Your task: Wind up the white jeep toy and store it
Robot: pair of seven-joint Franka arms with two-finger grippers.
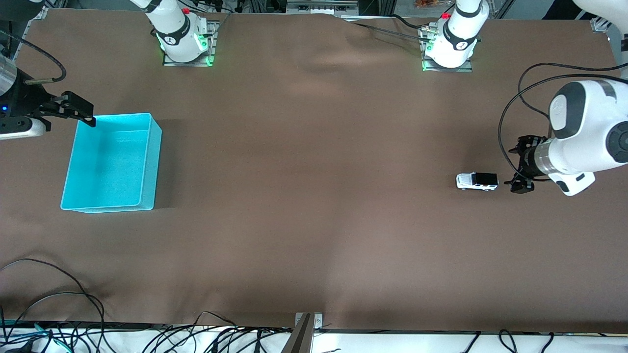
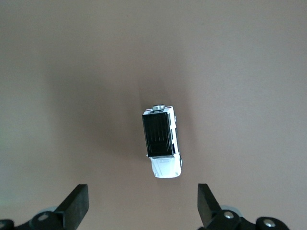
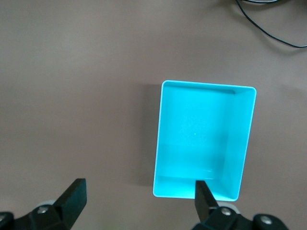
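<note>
The white jeep toy is long from hood to tail (image 1: 465, 179) (image 2: 166, 167) but narrow across, so I should grab its two long sides with my left gripper next.
The white jeep toy (image 1: 477, 181) with its black roof stands on its wheels on the brown table, toward the left arm's end. My left gripper (image 1: 516, 164) hangs well above it, open, with nothing between the fingers. In the left wrist view the white jeep toy (image 2: 161, 142) lies ahead of the open left gripper (image 2: 143, 206), clear of both fingers (image 2: 76, 205). The empty cyan bin (image 1: 149, 166) sits toward the right arm's end. My right gripper (image 1: 78, 112) is open over the table at a corner of the bin (image 3: 204, 139), holding nothing (image 3: 139, 199).
Both arm bases (image 1: 184, 41) (image 1: 449, 44) stand at the table's edge farthest from the front camera. Loose black cables (image 1: 54, 294) lie along the edge nearest that camera. Wide bare brown cloth (image 1: 314, 186) stretches between the jeep and the bin.
</note>
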